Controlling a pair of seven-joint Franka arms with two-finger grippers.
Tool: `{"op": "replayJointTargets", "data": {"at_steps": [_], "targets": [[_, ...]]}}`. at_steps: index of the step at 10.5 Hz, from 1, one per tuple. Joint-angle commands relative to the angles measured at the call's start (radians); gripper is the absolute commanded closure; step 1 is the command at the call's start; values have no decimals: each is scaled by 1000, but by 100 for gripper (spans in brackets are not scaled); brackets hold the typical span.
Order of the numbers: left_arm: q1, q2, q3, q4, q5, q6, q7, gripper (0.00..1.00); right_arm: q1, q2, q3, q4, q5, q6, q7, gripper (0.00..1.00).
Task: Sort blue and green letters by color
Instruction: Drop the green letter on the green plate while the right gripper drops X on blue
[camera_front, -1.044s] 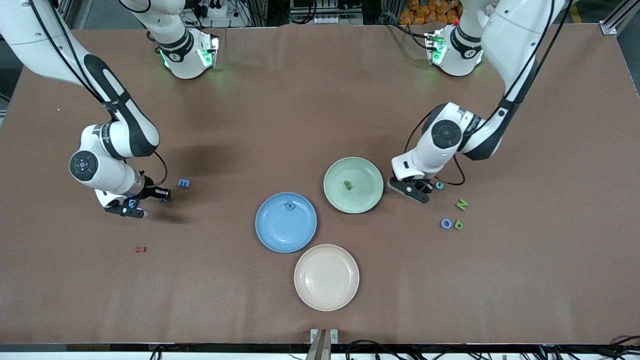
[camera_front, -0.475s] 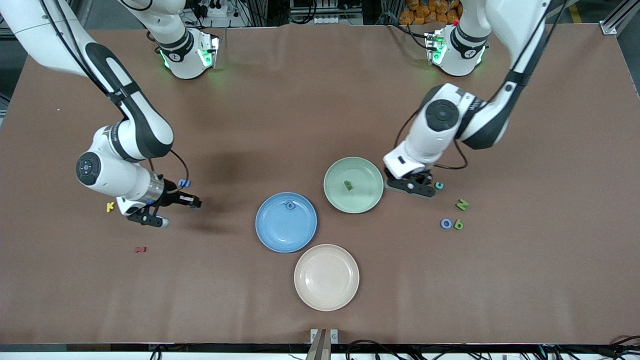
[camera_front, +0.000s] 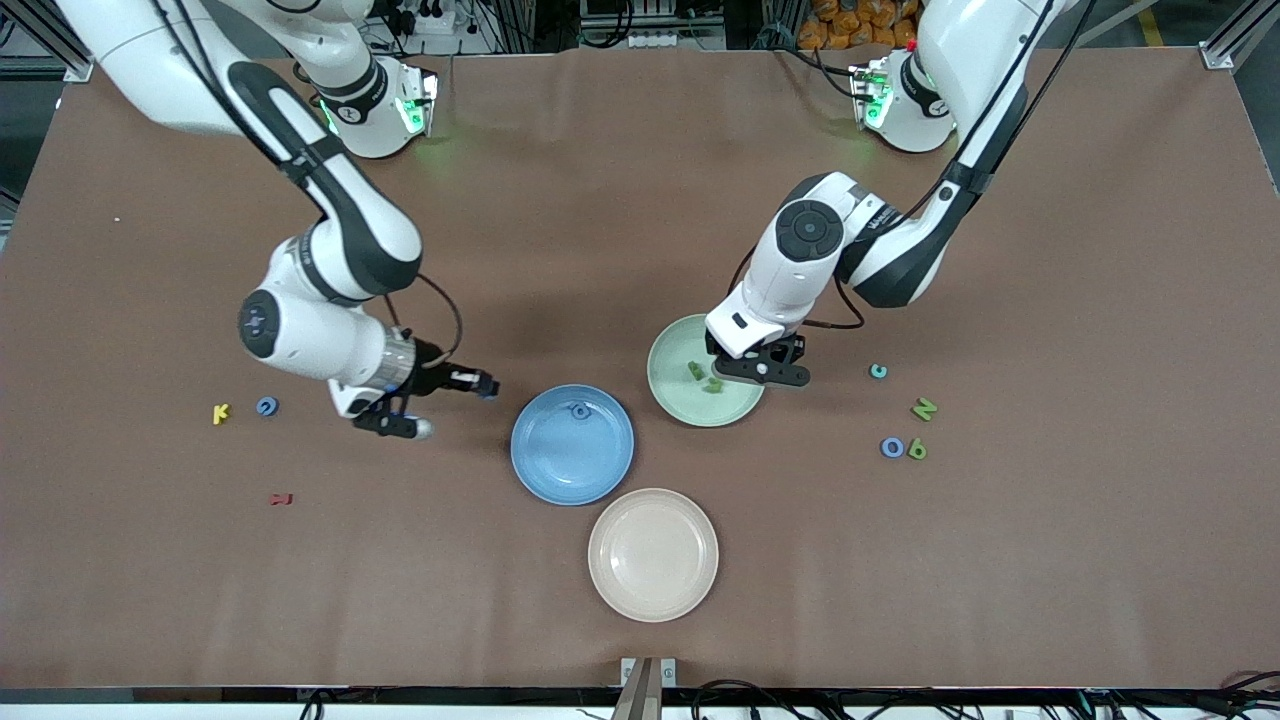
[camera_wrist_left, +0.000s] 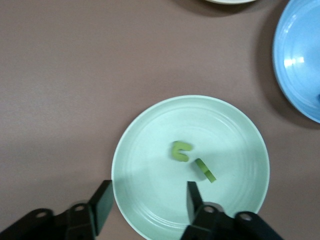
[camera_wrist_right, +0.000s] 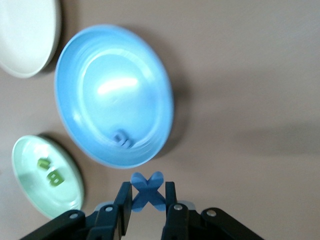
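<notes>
The blue X-shaped letter hangs short of the blue plate's rim, so my right gripper moves it toward the plate, before releasing it.
My right gripper (camera_front: 484, 386) (camera_wrist_right: 146, 198) is shut on a blue X-shaped letter (camera_wrist_right: 147, 192), over bare table just beside the blue plate (camera_front: 540, 470) (camera_wrist_right: 85, 75), which holds one blue letter (camera_front: 579, 410) (camera_wrist_right: 122, 139). My left gripper (camera_front: 762, 372) (camera_wrist_left: 148, 200) hangs open and empty over the green plate's (camera_front: 735, 410) (camera_wrist_left: 230, 125) edge. Two green letters (camera_front: 694, 371) (camera_front: 712, 385) (camera_wrist_left: 181, 151) (camera_wrist_left: 205, 170) lie in that plate. Toward the left arm's end lie a teal c (camera_front: 878, 371), a green N (camera_front: 924, 408), a blue O (camera_front: 892, 447) and a green 6 (camera_front: 916, 450). Another blue letter (camera_front: 267, 406) lies toward the right arm's end.
A beige plate (camera_front: 653, 600) (camera_wrist_right: 20, 45) sits nearer the front camera than the blue plate. A yellow K (camera_front: 221, 413) lies beside the loose blue letter, and a dark red letter (camera_front: 281, 499) lies nearer the camera than both.
My left gripper moved from beside the green plate to over it and opened; a second green letter now lies there. My right arm carried the blue X toward the blue plate.
</notes>
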Motion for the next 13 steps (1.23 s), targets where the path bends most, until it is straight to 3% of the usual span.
{"op": "replayJointTargets", "data": {"at_steps": [1, 3, 5, 6, 8, 9, 10, 11, 12, 13], "targets": [[20, -1, 2, 5, 0, -16, -6, 0, 76, 9, -3, 8, 40, 44, 68, 100], [87, -2, 7, 3, 6, -100, 67, 0, 119, 41, -3, 55, 40, 58, 153, 100], [196, -11, 5, -9, 6, -119, 326, 0, 188, 89, -11, 97, 35, 107, 210, 100], [253, -5, 4, -6, 6, -117, 432, 10, 193, 92, -16, 89, 32, 126, 211, 100], [324, 19, 5, 0, 7, -106, 540, 13, 185, 100, -29, 82, 31, 117, 211, 43], [347, 42, 7, -1, 12, -85, 572, 20, 188, 100, -31, 83, 27, 118, 211, 45], [376, 56, 7, -1, 38, -68, 602, 37, 187, 100, -31, 85, 26, 118, 209, 45], [393, 73, 7, 2, 81, -51, 606, 46, 183, 100, -30, 88, 26, 117, 209, 37], [405, 88, 7, 0, 101, -22, 606, 46, 182, 100, -31, 88, 26, 117, 209, 12], [405, 96, 7, 0, 101, -16, 606, 46, 177, 98, -31, 86, 26, 115, 206, 0]]}}
